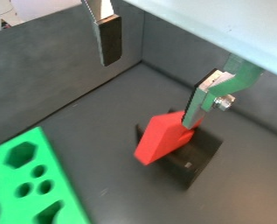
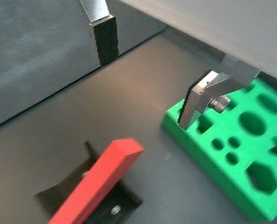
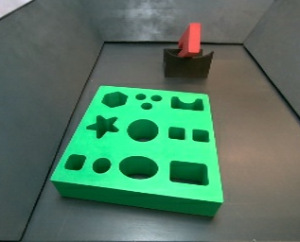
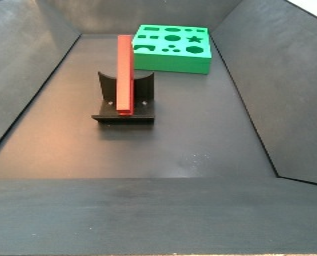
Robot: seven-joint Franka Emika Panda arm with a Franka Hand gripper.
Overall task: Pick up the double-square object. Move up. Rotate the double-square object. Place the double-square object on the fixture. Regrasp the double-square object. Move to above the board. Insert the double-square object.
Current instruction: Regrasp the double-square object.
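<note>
Next, my gripper reaches the red object and grabs its upper end (image 3: pixel 193 28), which leaves the object's double-square end free to enter the board.
The red double-square object (image 3: pixel 191 40) stands on edge in the notch of the dark fixture (image 3: pixel 187 63), its upper end sticking out above it. Both also show in a side view, the object (image 4: pixel 123 68) and the fixture (image 4: pixel 126 104). My gripper (image 1: pixel 155 74) is open and empty above them, with the object (image 1: pixel 164 138) and fixture (image 1: pixel 194 163) below its fingers (image 1: pixel 109 39). In a wrist view the gripper (image 2: pixel 150 74) hangs between the object (image 2: pixel 100 179) and the green board (image 2: pixel 211 171). The gripper is out of view in both side views.
The green board (image 3: pixel 139 197) with its cut-out holes lies flat on the dark floor, apart from the fixture; it shows in a side view (image 4: pixel 172 66) and a wrist view (image 1: pixel 3 206). Grey walls enclose the floor on all sides.
</note>
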